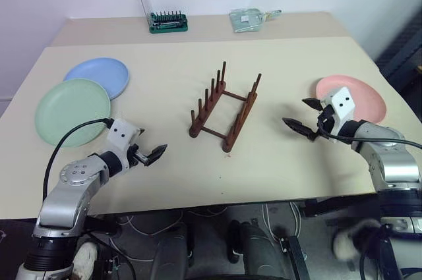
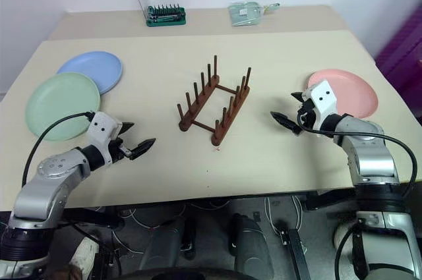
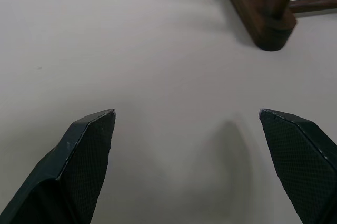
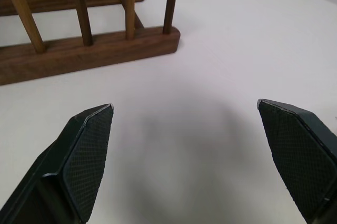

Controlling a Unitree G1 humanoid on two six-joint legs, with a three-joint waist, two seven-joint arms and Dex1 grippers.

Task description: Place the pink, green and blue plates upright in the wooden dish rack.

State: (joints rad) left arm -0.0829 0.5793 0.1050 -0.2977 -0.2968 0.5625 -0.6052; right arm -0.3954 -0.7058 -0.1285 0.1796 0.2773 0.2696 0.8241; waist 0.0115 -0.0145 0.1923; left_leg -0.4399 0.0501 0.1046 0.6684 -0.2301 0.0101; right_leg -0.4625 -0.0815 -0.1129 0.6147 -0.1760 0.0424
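The pink plate needs to stand upright in the wooden dish rack [image 1: 224, 107], so my right gripper will grab the plate by its rim [image 1: 318, 87] next.
The wooden dish rack [image 1: 224, 107] stands empty in the middle of the table, its pegs upright. At the left the pale green plate [image 1: 71, 110] lies flat, with the light blue plate [image 1: 99, 76] flat behind it and touching its rim. The pink plate [image 1: 359, 95] lies flat at the right. My left gripper [image 1: 148, 148] hovers open over bare table between the green plate and the rack, holding nothing. Just left of the pink plate, my right gripper [image 1: 295, 111] is open and empty, pointing toward the rack [image 4: 89, 50]. The left wrist view catches one rail end of the rack [image 3: 268, 23].
A green-based bit case with a raised clear lid [image 1: 166, 22] and a pale green packet [image 1: 249, 18] sit on the rear table. The front table edge [image 1: 217, 202] runs well in front of both grippers. Bare tabletop surrounds the rack.
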